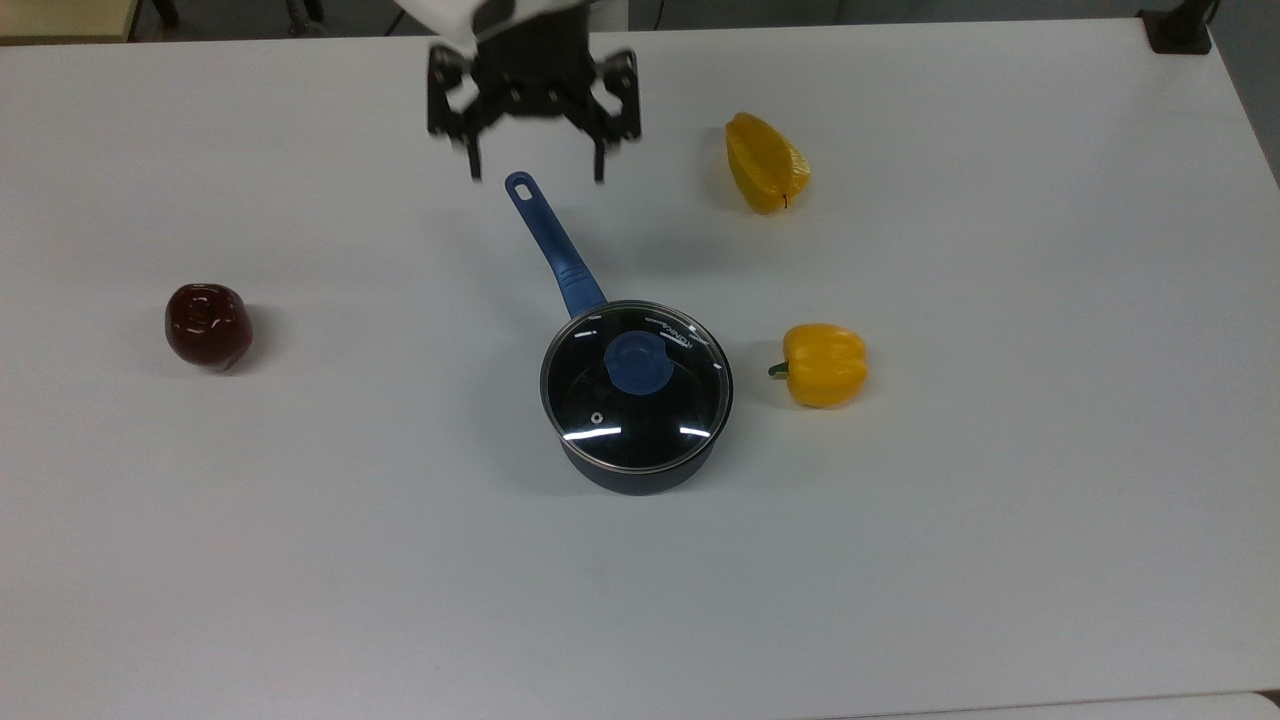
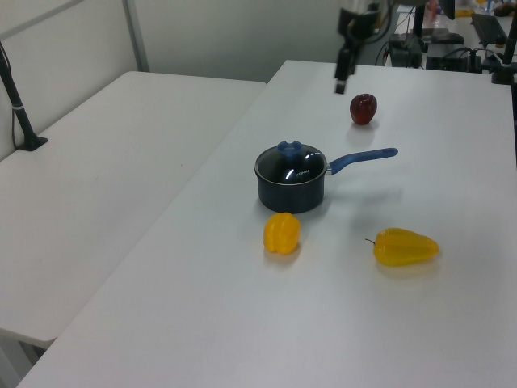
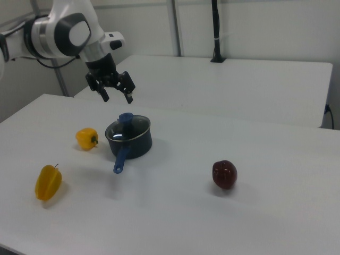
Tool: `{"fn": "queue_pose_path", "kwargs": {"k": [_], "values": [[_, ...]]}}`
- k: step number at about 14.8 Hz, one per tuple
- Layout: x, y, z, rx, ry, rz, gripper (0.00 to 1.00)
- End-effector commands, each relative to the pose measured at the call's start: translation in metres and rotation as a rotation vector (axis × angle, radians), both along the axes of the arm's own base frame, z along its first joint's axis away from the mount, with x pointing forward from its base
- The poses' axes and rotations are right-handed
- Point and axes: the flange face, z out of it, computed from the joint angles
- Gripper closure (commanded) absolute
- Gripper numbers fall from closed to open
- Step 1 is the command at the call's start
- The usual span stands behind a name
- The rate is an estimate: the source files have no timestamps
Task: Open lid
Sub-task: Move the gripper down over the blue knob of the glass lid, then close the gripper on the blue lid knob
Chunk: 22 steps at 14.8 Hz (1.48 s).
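The dark saucepan (image 2: pixel 291 192) is to be opened. My gripper will grab the lid by its blue centre knob (image 2: pixel 289 149) for that.
The round glass lid (image 1: pixel 636 400) with its blue knob (image 1: pixel 638 362) sits closed on the dark saucepan (image 1: pixel 640 472) at the middle of the white table. The pan's blue handle (image 1: pixel 555 245) points toward the top view's upper left. My gripper (image 1: pixel 537 172) hangs open in the air above the handle's far end, its two black fingers spread wide with nothing between them. The right view has the gripper (image 3: pixel 118 98) above and in front of the lid (image 3: pixel 129 127). From the left view, the gripper (image 2: pixel 342 81) is high beyond the lid (image 2: pixel 291 164).
A dark red apple (image 1: pixel 208 325) lies at the top view's left. One yellow pepper (image 1: pixel 824 364) sits just right of the pan, another (image 1: pixel 765 162) further up. A second white table (image 2: pixel 105 170) adjoins on the left view's left.
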Motion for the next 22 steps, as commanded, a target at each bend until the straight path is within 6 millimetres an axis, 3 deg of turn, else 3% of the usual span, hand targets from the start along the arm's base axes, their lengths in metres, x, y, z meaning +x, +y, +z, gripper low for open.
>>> {"fn": "queue_pose_path", "kwargs": {"k": [1,5,9,11,15,22], "values": [[0.034,0.009,-0.029,0.025,-0.077,0.159,0.0],[0.058,0.029,-0.07,0.04,-0.145,0.228,0.0],[0.069,0.057,-0.104,0.062,-0.176,0.244,0.0],[0.07,0.068,-0.112,0.075,-0.181,0.228,0.0],[0.071,0.07,-0.121,0.066,-0.179,0.233,0.0],[0.067,0.076,-0.132,0.058,-0.158,0.246,0.18]]}}
